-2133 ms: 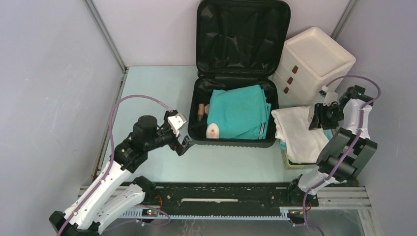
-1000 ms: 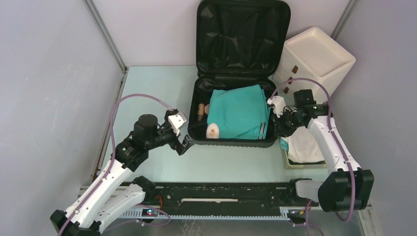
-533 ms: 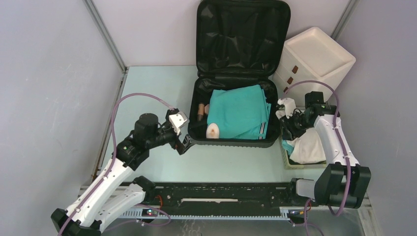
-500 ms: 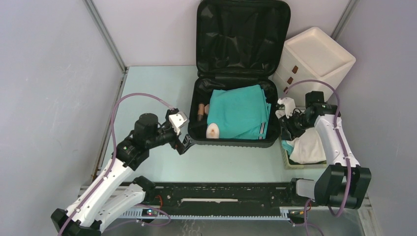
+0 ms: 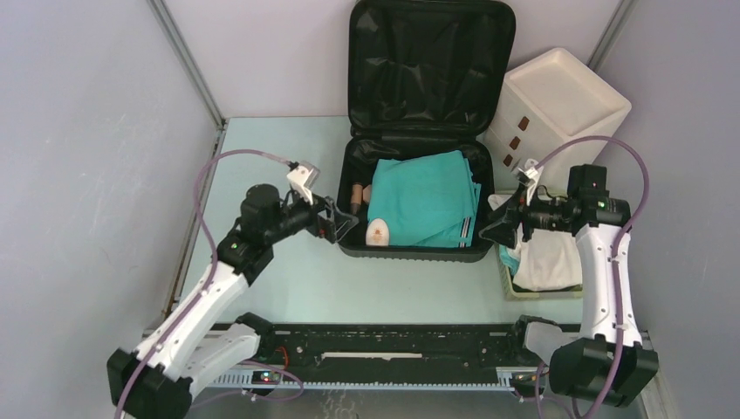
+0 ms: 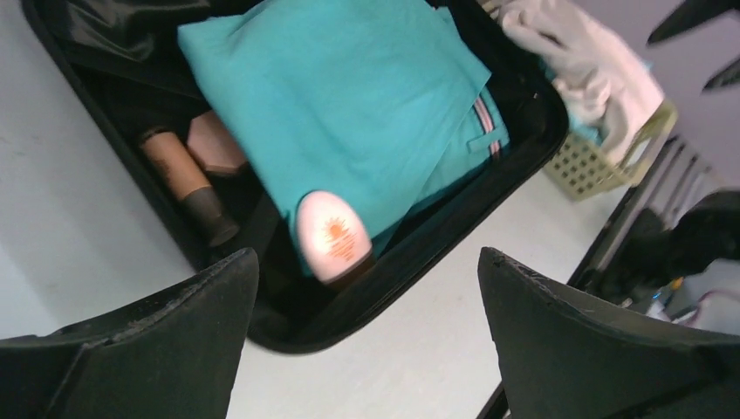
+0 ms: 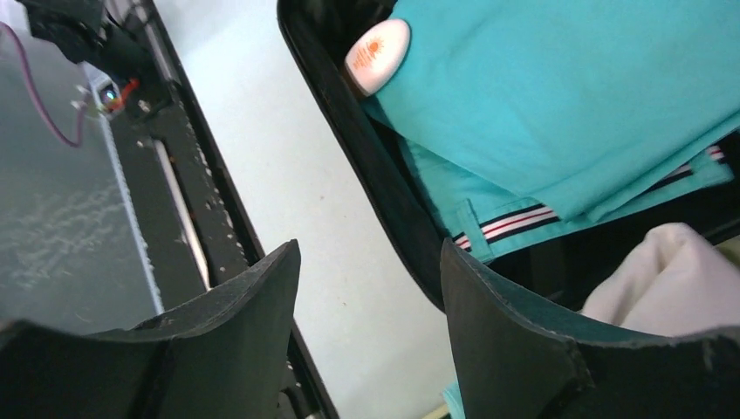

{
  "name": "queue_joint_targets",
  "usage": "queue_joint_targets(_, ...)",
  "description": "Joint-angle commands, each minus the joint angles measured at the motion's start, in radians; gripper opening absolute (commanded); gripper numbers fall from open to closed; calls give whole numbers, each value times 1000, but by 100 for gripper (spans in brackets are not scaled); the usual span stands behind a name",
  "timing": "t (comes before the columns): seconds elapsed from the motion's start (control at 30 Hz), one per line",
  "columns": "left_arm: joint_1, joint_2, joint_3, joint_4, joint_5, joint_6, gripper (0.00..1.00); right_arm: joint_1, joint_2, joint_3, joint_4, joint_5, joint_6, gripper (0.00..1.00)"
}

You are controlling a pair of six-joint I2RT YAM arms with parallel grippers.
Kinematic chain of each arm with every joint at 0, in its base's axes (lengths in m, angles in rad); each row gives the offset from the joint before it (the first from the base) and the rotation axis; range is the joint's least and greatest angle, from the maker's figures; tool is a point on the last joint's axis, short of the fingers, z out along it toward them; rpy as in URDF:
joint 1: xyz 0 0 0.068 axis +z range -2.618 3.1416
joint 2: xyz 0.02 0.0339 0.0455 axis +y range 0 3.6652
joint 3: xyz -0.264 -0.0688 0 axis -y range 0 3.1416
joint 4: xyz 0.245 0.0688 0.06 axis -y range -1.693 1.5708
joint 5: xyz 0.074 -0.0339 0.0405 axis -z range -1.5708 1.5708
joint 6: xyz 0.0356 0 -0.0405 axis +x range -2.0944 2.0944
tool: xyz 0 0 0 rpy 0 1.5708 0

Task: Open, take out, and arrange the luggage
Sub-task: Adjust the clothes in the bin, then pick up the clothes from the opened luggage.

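Observation:
I should grab the folded teal clothing [image 5: 423, 196] with my left gripper by its edge beside the brown tube, so the opposite side stays free for my right gripper.
The luggage [image 5: 417, 253] lies open at the back of the table, its lid [image 5: 432, 61] standing upright. Inside lie folded teal clothing [image 5: 423, 196] [image 6: 349, 113] [image 7: 567, 96], a pale pink bottle [image 5: 377, 232] [image 6: 330, 236] [image 7: 377, 57] and a brown tube [image 5: 356, 196] [image 6: 183, 183]. My left gripper [image 5: 339, 225] [image 6: 366, 262] hovers open at the luggage's front left corner, just short of the pink bottle. My right gripper [image 5: 493, 231] [image 7: 368, 249] is open and empty beside the luggage's right front corner, above the basket's left end.
A pale slatted basket [image 5: 532, 292] [image 6: 602, 161] right of the luggage holds a crumpled white cloth [image 5: 548, 260] [image 6: 576, 61] [image 7: 663, 279]. A white three-drawer box [image 5: 554, 109] stands at the back right. The black rail [image 5: 401, 353] runs along the near edge.
My right gripper's jaws have widened and its wrist has moved left toward the luggage, off the white cloth. My left gripper has swung up and right to the luggage's front left corner.

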Motion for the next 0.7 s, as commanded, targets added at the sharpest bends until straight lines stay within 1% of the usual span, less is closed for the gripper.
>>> queue_joint_targets(0.0, 8, 135, 46, 227, 32, -281, 100, -111, -17, -96, 43, -227, -27, 68)
queue_joint_targets(0.1, 8, 273, 125, 234, -9, -347, 100, -195, -61, -176, 124, -269, 2, 70)
queue_joint_targets(0.17, 8, 375, 201, 202, -25, -367, 99, -209, -88, -216, 179, -248, 42, 71)
queue_joint_targets(0.3, 7, 576, 378, 60, -40, -355, 93, -205, -114, -223, 228, -216, 96, 71)
queue_joint_targets(0.4, 8, 696, 481, -19, -102, -321, 89, -198, -123, -223, 237, -193, 108, 71)
queue_joint_targets(0.53, 8, 816, 552, -55, -176, -291, 90, -184, -124, -223, 244, -172, 115, 71)
queue_joint_targets(0.67, 5, 905, 611, -72, -127, -283, 89, -163, -116, -223, 249, -146, 117, 71)
